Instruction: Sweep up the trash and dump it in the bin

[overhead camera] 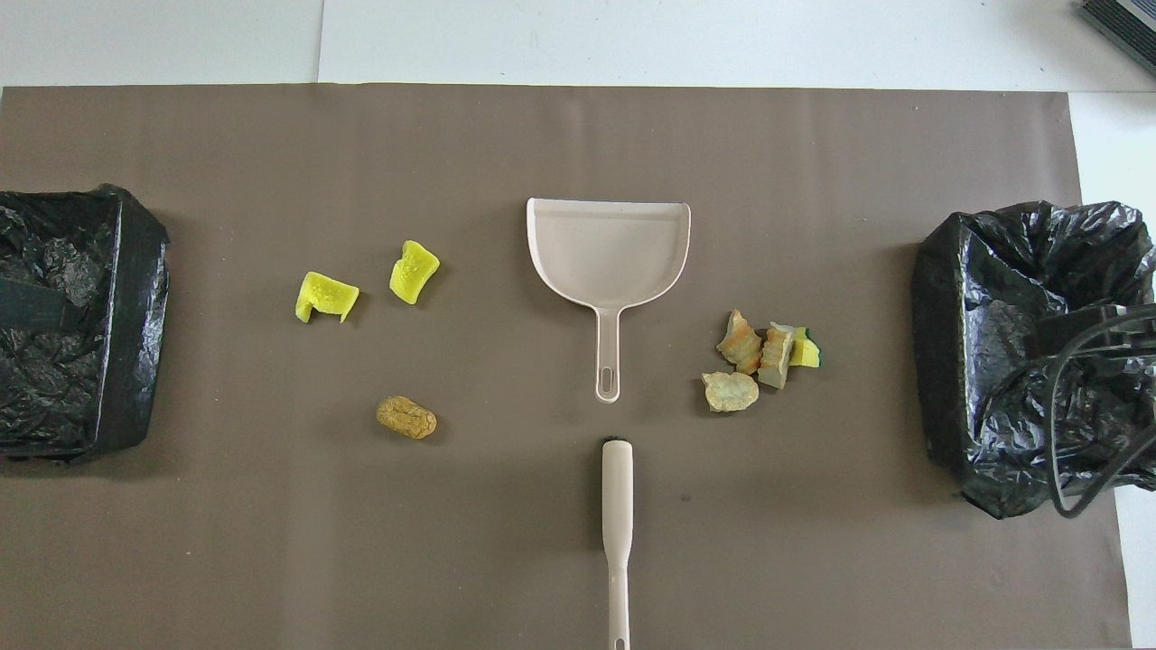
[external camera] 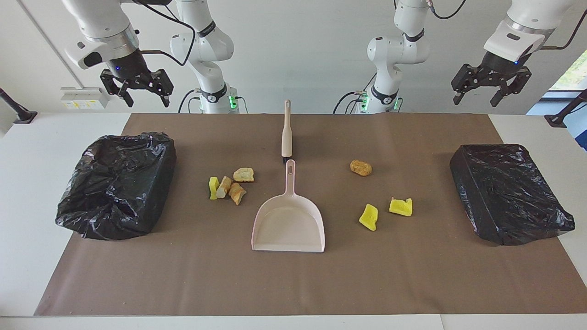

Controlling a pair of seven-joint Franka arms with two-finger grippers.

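I need to grab the dustpan with my right gripper next by its narrow handle (overhead camera: 608,352), because the dustpan's scoop is far too wide for the gripper's fingers.
The trash lies in two groups on the brown mat. Several tan and yellow chunks (external camera: 229,185) (overhead camera: 759,357) cluster toward the right arm's end. Two yellow foam pieces (external camera: 369,217) (external camera: 401,206) and a brown lump (external camera: 361,167) (overhead camera: 406,417) lie toward the left arm's end. Between the groups lies an empty pale dustpan (external camera: 289,224) (overhead camera: 607,248), handle toward the robots. The brush (external camera: 286,133) (overhead camera: 617,506) lies nearer to the robots, in line with that handle. The right gripper (external camera: 146,98) and the left gripper (external camera: 477,98) hang high, open and empty.
Two bins lined with black bags stand on the mat, one at the right arm's end (external camera: 117,183) (overhead camera: 1020,352) and one at the left arm's end (external camera: 506,192) (overhead camera: 72,316). A dark cable (overhead camera: 1084,433) hangs over the right-end bin. The brown mat (external camera: 293,284) covers most of the white table.
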